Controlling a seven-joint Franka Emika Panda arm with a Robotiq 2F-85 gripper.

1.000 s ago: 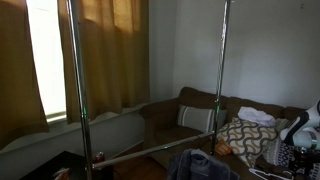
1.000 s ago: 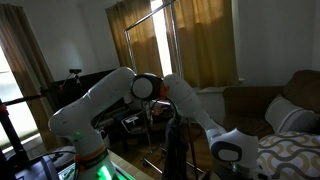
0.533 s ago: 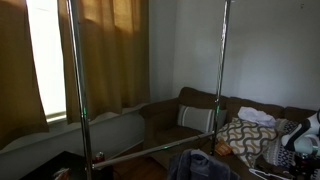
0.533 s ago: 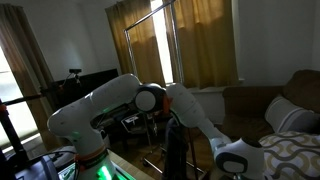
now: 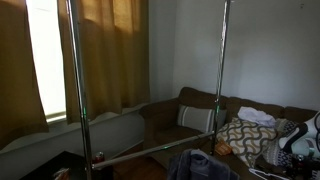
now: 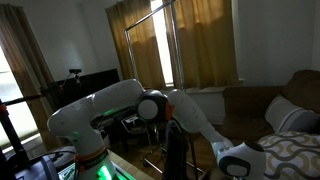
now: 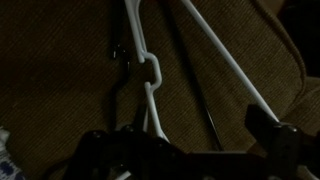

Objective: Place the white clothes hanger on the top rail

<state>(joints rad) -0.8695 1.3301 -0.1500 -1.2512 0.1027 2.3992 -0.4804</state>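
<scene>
The white clothes hanger (image 7: 150, 72) should be grabbed next with my gripper by one thin arm near its notch. The hanger's hook will then stay free to hang over the top bar.
The white clothes hanger (image 7: 150, 72) lies flat on the brown couch cushion (image 7: 230, 40) in the wrist view. Its thin arms run up toward the top edge, and its lower part passes under the gripper body. My gripper (image 7: 186, 146) hovers just over it, open, with one dark finger at each side and nothing between them. In the exterior views the gripper (image 6: 236, 160) (image 5: 304, 136) is low over the couch; the hanger shows near it in one of them. The clothes rack's top rail (image 6: 161, 7) is high above.
The metal rack has upright poles (image 5: 72, 80) (image 5: 220, 70) and a lower rail (image 5: 150, 152). Patterned cushions (image 5: 243, 138) and a white item (image 5: 258, 116) lie on the couch. Dark clothing (image 5: 200, 166) hangs low at the front. Curtains (image 6: 200, 45) cover the window.
The arm has folded lower, its elbow dropping, and the gripper has sunk slightly toward the couch.
</scene>
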